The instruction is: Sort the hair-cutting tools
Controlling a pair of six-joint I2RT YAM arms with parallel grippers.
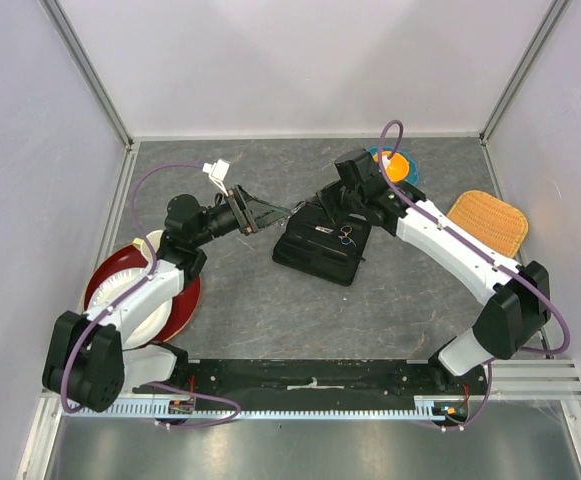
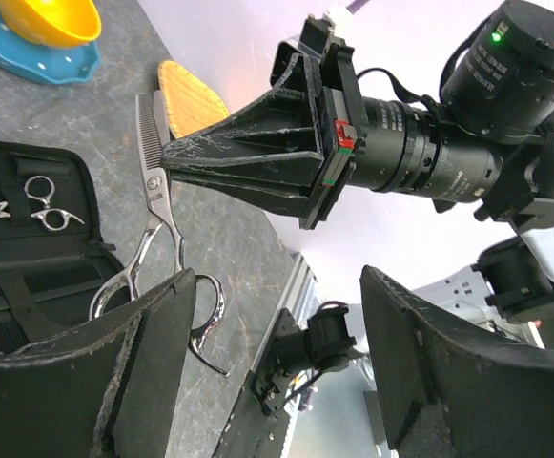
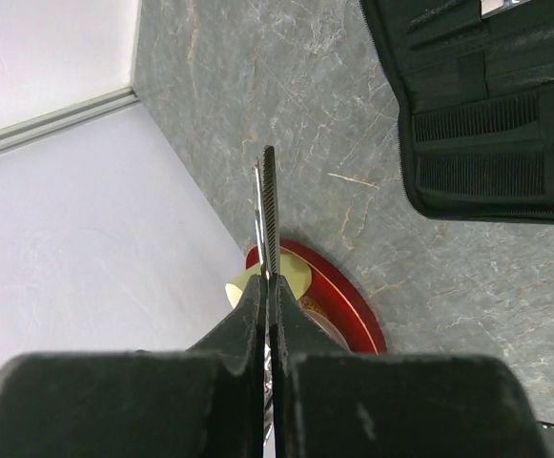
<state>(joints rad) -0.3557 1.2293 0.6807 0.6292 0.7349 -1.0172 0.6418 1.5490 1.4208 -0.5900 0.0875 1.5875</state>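
My left gripper is going to grab the toothed scissors by their finger loops next, so the blades stay free to slide into the black case (image 1: 315, 255).
My right gripper (image 2: 167, 157) (image 3: 269, 281) is shut on the blades of a pair of silver scissors (image 2: 153, 239) with a toothed blade, held above the table; the blade tip (image 3: 267, 205) sticks out past the fingertips. In the top view these scissors (image 1: 292, 210) hang between the two grippers. My left gripper (image 2: 277, 277) (image 1: 273, 213) is open, its jaws wide apart with nothing between them. The scissors' finger loops lie just beside its left finger (image 2: 114, 372), partly hidden behind it. A second, smaller pair of scissors (image 2: 46, 203) (image 1: 345, 236) lies in the open black case (image 1: 315, 255).
The black case (image 3: 486, 114) lies open mid-table below both grippers. A red plate (image 1: 185, 300) with a white bowl sits at the left. An orange bowl on a blue plate (image 1: 382, 153) and a yellow woven mat (image 1: 490, 222) stand at the back right.
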